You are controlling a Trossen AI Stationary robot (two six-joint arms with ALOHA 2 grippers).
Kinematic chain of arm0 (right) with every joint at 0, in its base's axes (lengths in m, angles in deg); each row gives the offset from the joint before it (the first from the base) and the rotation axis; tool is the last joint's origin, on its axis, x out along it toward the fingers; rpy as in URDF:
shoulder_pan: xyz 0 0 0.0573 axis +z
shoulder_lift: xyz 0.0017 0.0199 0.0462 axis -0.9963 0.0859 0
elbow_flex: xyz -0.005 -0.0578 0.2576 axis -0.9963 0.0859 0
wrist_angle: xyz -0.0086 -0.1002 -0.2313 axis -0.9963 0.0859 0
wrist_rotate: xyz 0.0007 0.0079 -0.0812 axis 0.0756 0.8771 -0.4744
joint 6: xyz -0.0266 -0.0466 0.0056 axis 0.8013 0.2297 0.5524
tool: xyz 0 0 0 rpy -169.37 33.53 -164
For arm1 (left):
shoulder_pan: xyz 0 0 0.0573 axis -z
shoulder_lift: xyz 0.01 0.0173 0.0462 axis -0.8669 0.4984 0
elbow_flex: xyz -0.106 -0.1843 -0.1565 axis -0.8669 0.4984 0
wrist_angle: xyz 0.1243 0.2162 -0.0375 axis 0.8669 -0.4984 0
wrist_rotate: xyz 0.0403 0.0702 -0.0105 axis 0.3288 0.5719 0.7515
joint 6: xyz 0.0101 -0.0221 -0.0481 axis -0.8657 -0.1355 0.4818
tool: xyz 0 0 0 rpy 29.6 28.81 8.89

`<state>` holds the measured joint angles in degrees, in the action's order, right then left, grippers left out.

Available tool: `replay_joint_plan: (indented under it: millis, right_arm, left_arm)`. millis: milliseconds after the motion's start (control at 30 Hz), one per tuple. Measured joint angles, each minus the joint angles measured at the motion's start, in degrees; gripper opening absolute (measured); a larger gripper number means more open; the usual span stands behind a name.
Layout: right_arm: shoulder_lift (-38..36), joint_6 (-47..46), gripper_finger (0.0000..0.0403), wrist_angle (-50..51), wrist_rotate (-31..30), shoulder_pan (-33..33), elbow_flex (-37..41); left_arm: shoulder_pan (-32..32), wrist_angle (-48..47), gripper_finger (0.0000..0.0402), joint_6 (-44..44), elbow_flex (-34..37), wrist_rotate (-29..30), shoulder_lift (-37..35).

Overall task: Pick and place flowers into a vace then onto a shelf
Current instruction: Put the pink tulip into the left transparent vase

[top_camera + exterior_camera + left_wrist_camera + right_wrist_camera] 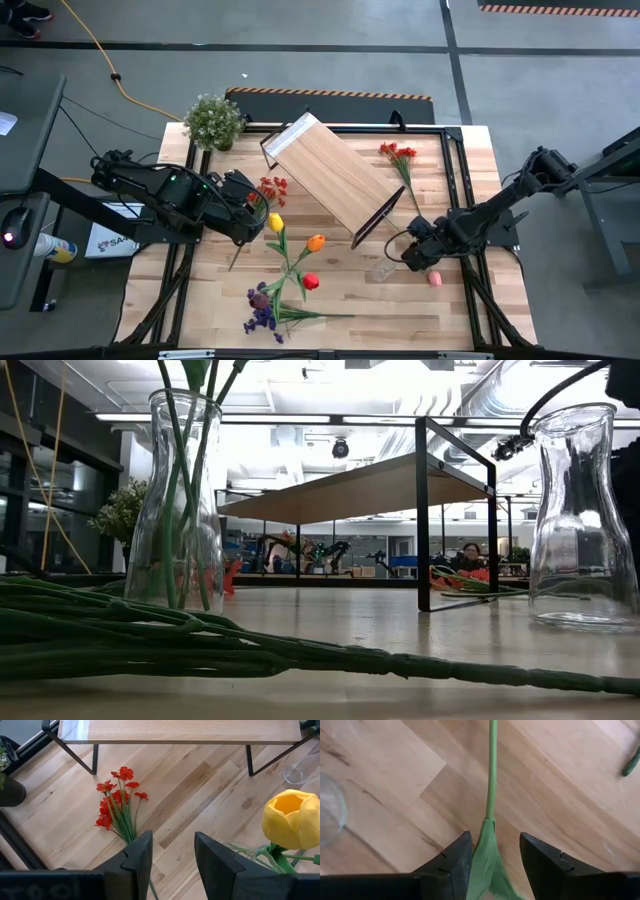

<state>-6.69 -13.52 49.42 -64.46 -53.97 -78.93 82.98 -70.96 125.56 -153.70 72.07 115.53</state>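
Observation:
I need to put the pink tulip into the vase, so I should next pick it up by its green stem (pixel 490 805) with my right gripper.
A glass vase (pixel 185 500) holds a yellow tulip (pixel 275 222) and an orange tulip (pixel 316 242). An empty vase (pixel 380 270) stands near the shelf's (pixel 335 180) leg. My left gripper (pixel 172 857) hovers open above the stems of a red spray (pixel 117 802) that lies flat on the table. My right gripper (pixel 492 857) is low and open. Its fingers stand either side of the green stem and leaf (pixel 487 845) of a pink tulip (pixel 435 278), which lies on the table.
A red tulip (pixel 310 282) and a maroon tulip (pixel 260 298) stand in the vase too, and a purple spray (pixel 262 318) lies near the front edge. Another red spray (pixel 398 152) lies at the far right. A potted plant (pixel 213 120) stands at the far left corner.

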Motion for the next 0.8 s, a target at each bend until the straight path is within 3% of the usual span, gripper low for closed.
replay_joint_plan:
  millis: [400, 800]
  right_arm:
    - [3.7, 1.19, 0.0133, -0.31, 1.89, -2.29, -0.09]
    - [3.61, 1.38, 0.001, -0.2, 2.82, -2.61, -0.09]
  left_arm:
    - [0.0, 0.0, 0.0179, 0.02, 0.0, 0.0, 0.0]
    - [0.0, -0.02, 0.0179, 0.02, 0.0, 0.0, 0.0]
